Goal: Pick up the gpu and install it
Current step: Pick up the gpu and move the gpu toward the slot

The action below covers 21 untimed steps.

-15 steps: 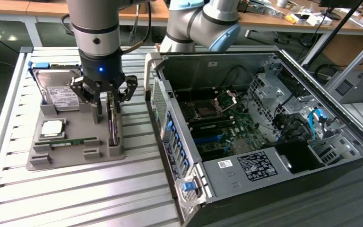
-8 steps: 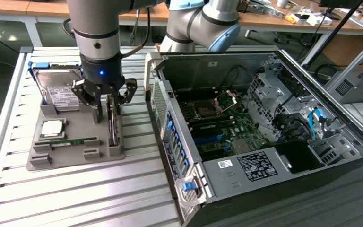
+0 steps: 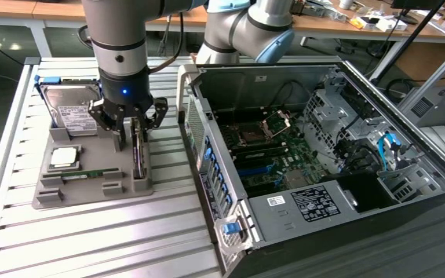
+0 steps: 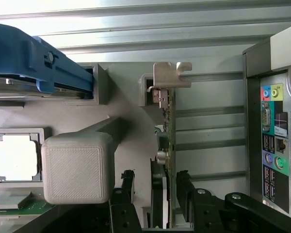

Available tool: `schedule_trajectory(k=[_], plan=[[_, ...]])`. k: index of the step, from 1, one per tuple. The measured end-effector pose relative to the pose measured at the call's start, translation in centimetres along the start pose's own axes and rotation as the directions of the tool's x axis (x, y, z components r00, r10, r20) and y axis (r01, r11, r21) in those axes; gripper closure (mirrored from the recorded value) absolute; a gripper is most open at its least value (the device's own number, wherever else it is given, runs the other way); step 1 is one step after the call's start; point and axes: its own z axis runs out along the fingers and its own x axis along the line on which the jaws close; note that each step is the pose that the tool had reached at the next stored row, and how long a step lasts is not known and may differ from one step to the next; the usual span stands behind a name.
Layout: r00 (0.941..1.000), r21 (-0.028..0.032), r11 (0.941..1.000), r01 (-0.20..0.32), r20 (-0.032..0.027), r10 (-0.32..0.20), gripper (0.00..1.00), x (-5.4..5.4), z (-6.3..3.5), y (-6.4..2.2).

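My black fingers stand on either side of the upper edge of the GPU (image 3: 137,152), so I would catch the GPU if I closed them now.
The gpu (image 3: 137,152) is a thin dark card standing on edge in a slot of the grey holder tray (image 3: 76,196), at the side facing the computer case. In the wrist view the gpu (image 4: 168,141) runs edge-on, with its silver bracket (image 4: 170,75) at the far end. My gripper (image 3: 132,126) hangs straight down over the card's upper end. It is open: the black fingers (image 4: 127,190) stand on either side of the card, apart from it. My gripper (image 4: 155,187) holds nothing.
A silver hard drive (image 3: 72,110) with a blue rail (image 4: 34,63), a CPU (image 3: 62,156) and a green memory stick (image 3: 87,172) share the tray. A grey block (image 4: 77,167) rises beside the card. The open computer case (image 3: 315,156) lies at the exterior view's right, its rear ports (image 4: 274,141) close by.
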Motion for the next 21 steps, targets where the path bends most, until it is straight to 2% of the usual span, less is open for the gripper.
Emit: schedule_trajectory(k=[6, 9, 21], plan=[[1.0000, 0.0000, 1.0000, 0.000, 0.0000, 0.000, 0.53, 0.00, 0.00, 0.00], [1.0000, 0.0000, 1.0000, 0.000, -0.0001, 0.000, 0.73, 0.00, 0.00, 0.00], [1.0000, 0.0000, 1.0000, 0.000, 0.0000, 0.000, 0.73, 0.00, 0.00, 0.00]])
